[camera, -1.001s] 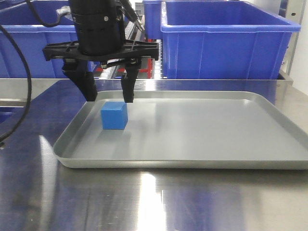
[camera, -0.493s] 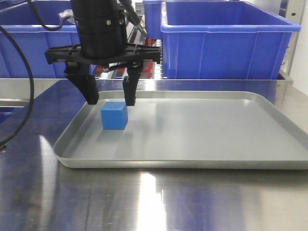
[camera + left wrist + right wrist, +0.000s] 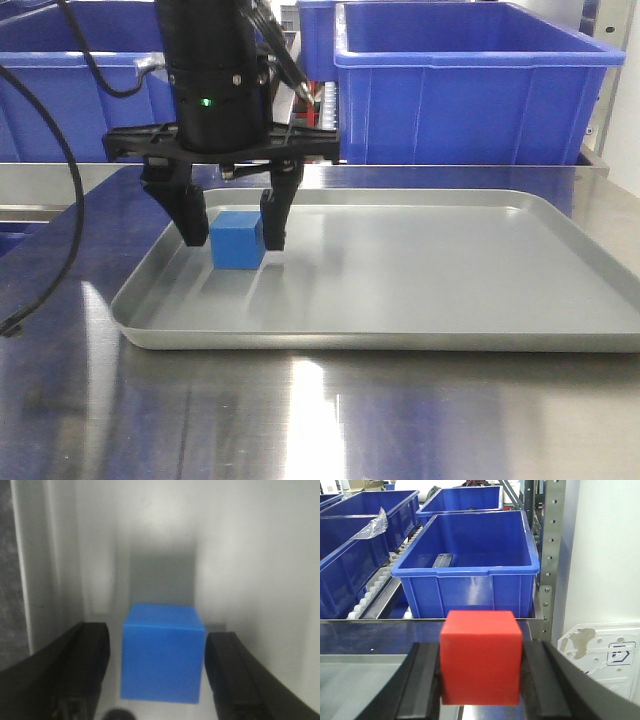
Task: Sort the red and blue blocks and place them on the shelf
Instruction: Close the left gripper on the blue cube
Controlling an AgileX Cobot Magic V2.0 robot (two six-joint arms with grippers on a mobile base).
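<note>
My left gripper will next grab the blue block (image 3: pixel 236 240) by two opposite sides to sort it onto the shelf.
The blue block (image 3: pixel 236 240) rests on the metal tray (image 3: pixel 420 290) near its left rear corner. My left gripper (image 3: pixel 234 232) has come down around it, open, one finger on each side with small gaps showing. The left wrist view shows the same blue block (image 3: pixel 162 652) between the left gripper (image 3: pixel 157 672) fingers, not touched. The red block (image 3: pixel 481 656) is pinched between the two black fingers of my right gripper (image 3: pixel 481 680), held above the steel table. The right gripper does not show in the front view.
Large blue bins (image 3: pixel 470 85) stand on a roller shelf behind the tray, with another bin (image 3: pixel 60 90) at the left. In the right wrist view a blue bin (image 3: pixel 470 565) sits straight ahead and a shelf upright (image 3: pixel 551 555) rises at the right.
My left gripper has dropped from above the blue block to straddle it, fingers now beside its sides. The block has not moved.
</note>
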